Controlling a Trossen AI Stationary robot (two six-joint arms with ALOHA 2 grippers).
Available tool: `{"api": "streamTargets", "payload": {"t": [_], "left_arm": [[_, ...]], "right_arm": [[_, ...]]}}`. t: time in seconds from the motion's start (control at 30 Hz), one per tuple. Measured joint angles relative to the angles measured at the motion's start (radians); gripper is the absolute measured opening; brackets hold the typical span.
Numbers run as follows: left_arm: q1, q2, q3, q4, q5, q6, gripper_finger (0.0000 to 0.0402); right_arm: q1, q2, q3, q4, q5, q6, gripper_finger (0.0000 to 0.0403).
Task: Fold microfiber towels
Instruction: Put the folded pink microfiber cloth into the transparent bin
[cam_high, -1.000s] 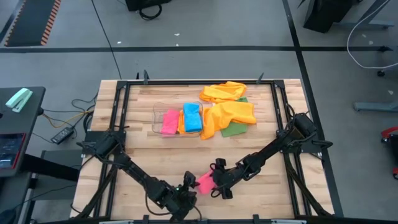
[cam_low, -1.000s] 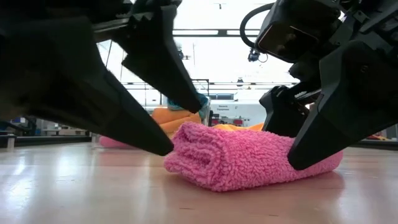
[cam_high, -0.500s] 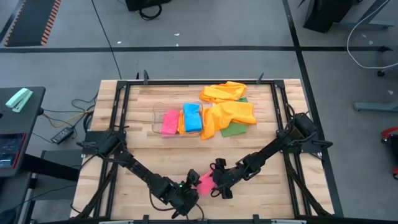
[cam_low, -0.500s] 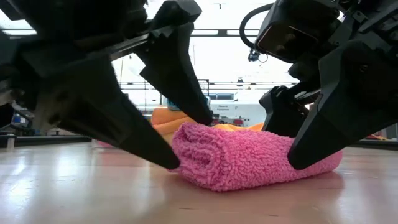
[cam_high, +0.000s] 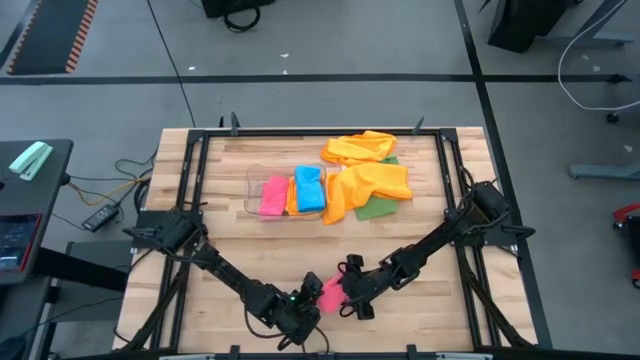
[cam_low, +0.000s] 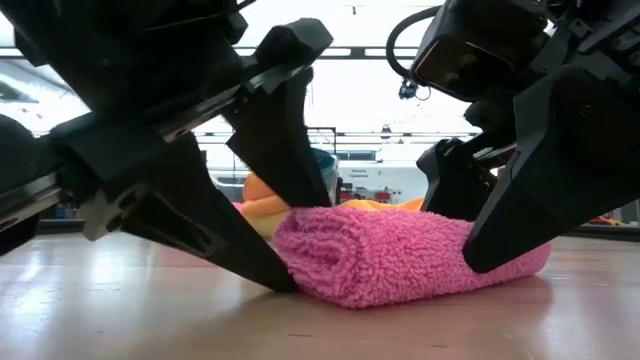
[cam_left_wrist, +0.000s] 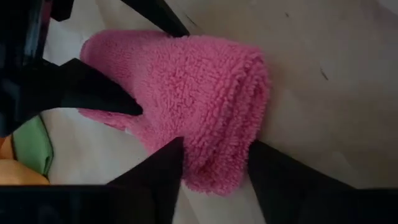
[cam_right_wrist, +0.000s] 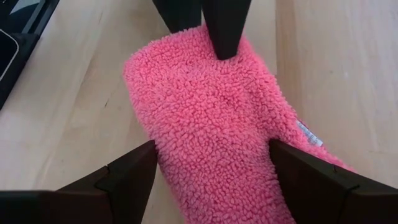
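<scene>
My right gripper will next grab the pink towel (cam_right_wrist: 199, 99) by its short folded end (cam_right_wrist: 221, 177) so that it can go into the transparent bin.
A pink microfiber towel (cam_high: 330, 291) lies folded into a thick pad on the wood near the table's front edge, resting on its underside (cam_low: 400, 255). My left gripper (cam_high: 312, 298) reaches in from the near left and stands open around the towel's left end (cam_left_wrist: 214, 142). My right gripper (cam_high: 346, 290) comes from the right and stands open, its two fingers astride the towel's right end (cam_right_wrist: 211, 146). In the low view its near finger (cam_low: 510, 225) overlaps that end. My left gripper has the folded towel's left end (cam_left_wrist: 211, 168) between its two fingers, several layers thick. The fingers (cam_low: 240, 240) slant down from the near left, one on the towel's far side, one on its near side. The towel lies flat on the table. My right gripper's fingers (cam_right_wrist: 134, 171) flank the towel's right end; whether they touch it I cannot tell.
A clear bin (cam_high: 253, 195) at the table's middle back holds a folded pink towel (cam_high: 272, 196) and a blue one (cam_high: 309, 188). To its right lies a heap of orange towels (cam_high: 368, 180) over a green one (cam_high: 378, 207). Black frame rails (cam_high: 447, 180) border the table.
My left gripper has moved toward the pink towel and down, rolling a little. Its fingers have come over the towel's left end and stand open around it. The towel has stayed on the table.
</scene>
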Motion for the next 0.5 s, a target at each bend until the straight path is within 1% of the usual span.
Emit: {"api": "streamTargets", "payload": {"t": [0.1, 0.17, 0.27, 0.3, 0.37, 0.43, 0.5], "left_arm": [[0.0, 0.002, -0.002, 0.001, 0.006, -0.074, 0.0131], [0.0, 0.004, -0.002, 0.002, 0.008, -0.127, 0.0093], [0.002, 0.006, -0.004, 0.0, 0.003, -0.186, 0.0033], [0.003, 0.006, -0.004, -0.002, 0.001, -0.201, 0.0019], [0.004, 0.005, -0.004, -0.001, 0.001, -0.23, 0.0014], [0.004, 0.0, -0.003, -0.005, 0.004, -0.265, 0.002], [0.005, -0.005, 0.008, -0.015, 0.038, -0.292, 0.0022]], "right_arm": [[0.004, -0.027, -0.003, -0.024, -0.011, -0.017, 0.0314], [0.016, -0.062, -0.004, -0.049, 0.008, -0.03, 0.0314], [0.06, -0.107, -0.003, -0.067, 0.099, -0.068, 0.0314], [0.076, -0.113, -0.003, -0.071, 0.134, -0.087, 0.0314], [0.108, -0.117, -0.003, -0.069, 0.193, -0.139, 0.0314], [0.14, -0.118, 0.002, -0.056, 0.258, -0.203, 0.0314], [0.173, -0.11, 0.02, -0.043, 0.329, -0.268, 0.0314]]}}
